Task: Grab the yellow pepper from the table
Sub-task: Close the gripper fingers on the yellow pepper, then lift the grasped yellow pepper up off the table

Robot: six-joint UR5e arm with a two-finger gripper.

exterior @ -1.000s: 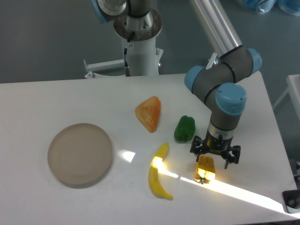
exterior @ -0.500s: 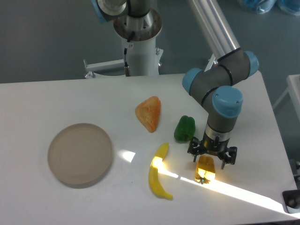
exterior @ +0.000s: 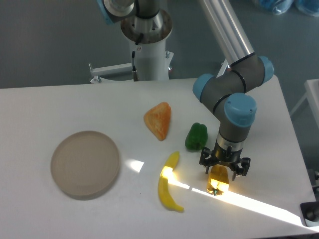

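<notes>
My gripper is going to hold the yellow pepper by its blunt end next, opposite its green stem, to pick the pepper up.
The yellow pepper lies on the white table at the front right, in a strip of bright sunlight. My gripper points down directly over the pepper's far end, its fingers spread to either side of it. The jaws look open and nothing is lifted; the pepper's top part is hidden behind the gripper. I cannot tell whether the fingers touch it.
A green pepper sits just left of the gripper. A yellow banana lies to the pepper's left, an orange wedge further back, and a round tan plate at the left. The table's right edge is close by.
The gripper has shifted slightly left and lower over the yellow pepper, and its fingers stand a little closer together. The pepper has not moved.
</notes>
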